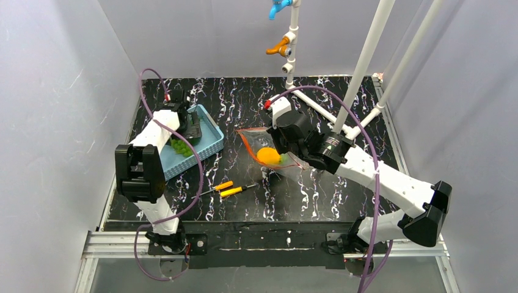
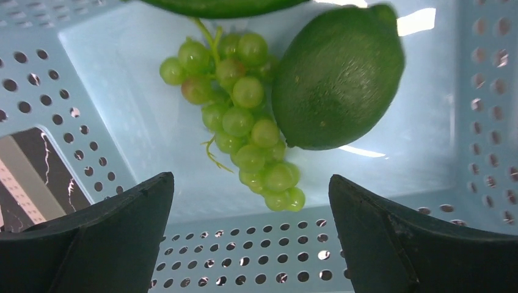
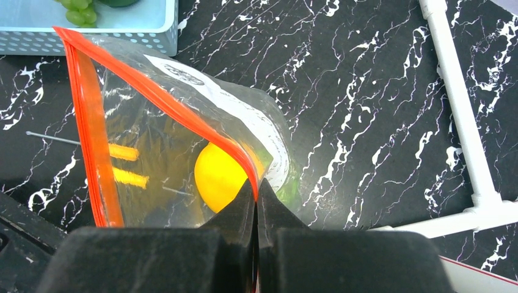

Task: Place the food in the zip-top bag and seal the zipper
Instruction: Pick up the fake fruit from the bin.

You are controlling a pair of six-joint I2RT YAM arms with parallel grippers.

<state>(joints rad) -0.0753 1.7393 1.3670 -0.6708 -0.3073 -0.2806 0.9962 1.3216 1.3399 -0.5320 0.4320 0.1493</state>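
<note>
The green grapes next need to be grabbed by my left gripper near the narrow tail [image 1: 186,151], so the stem end stays free to go into the bag [image 1: 256,139].
The clear zip-top bag [image 3: 153,140] lies mid-table with its mouth held open, also seen in the top view as the bag [image 1: 256,139]. My right gripper [image 3: 256,182] is shut on its red-orange zipper [image 3: 153,91], lifting one edge. A round yellow fruit [image 3: 217,177] lies inside the bag, and shows as the yellow fruit [image 1: 267,155] from above. My left gripper [image 2: 250,183] hangs open inside the basket, just above a bunch of green grapes [image 2: 241,116] and a dark green lime [image 2: 336,76]. Nothing is between its fingers.
The light blue perforated basket [image 1: 211,146] stands at the left with the left arm reaching into it. Two orange-handled screwdrivers [image 1: 229,188] lie near the front middle. A white pipe frame [image 1: 360,73] rises at the back right.
</note>
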